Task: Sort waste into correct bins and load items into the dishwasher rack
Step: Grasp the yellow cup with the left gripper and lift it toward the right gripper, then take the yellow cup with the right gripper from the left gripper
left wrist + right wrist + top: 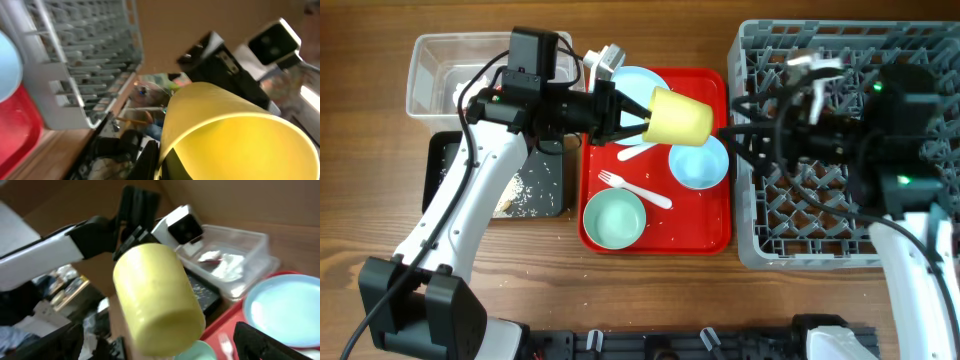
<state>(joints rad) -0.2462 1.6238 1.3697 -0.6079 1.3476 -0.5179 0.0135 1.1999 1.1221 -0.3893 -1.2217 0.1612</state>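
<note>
The right gripper will grab the small yellow cup by the cup's base end next and leave the cup's rim free, so that the cup can go with its opening down into the dishwasher rack.
My left gripper is shut on the small yellow cup and holds it on its side above the red tray. The cup fills the lower right of the left wrist view. My right gripper is open just right of the cup's base, at the left edge of the grey dishwasher rack. In the right wrist view the cup sits between my spread fingers. On the tray lie a pale blue plate, a pale blue bowl, a mint-green bowl, a white fork and a spoon.
The clear bin at the back left holds white napkins. The black bin in front of it holds rice-like scraps. My right arm lies over the rack.
</note>
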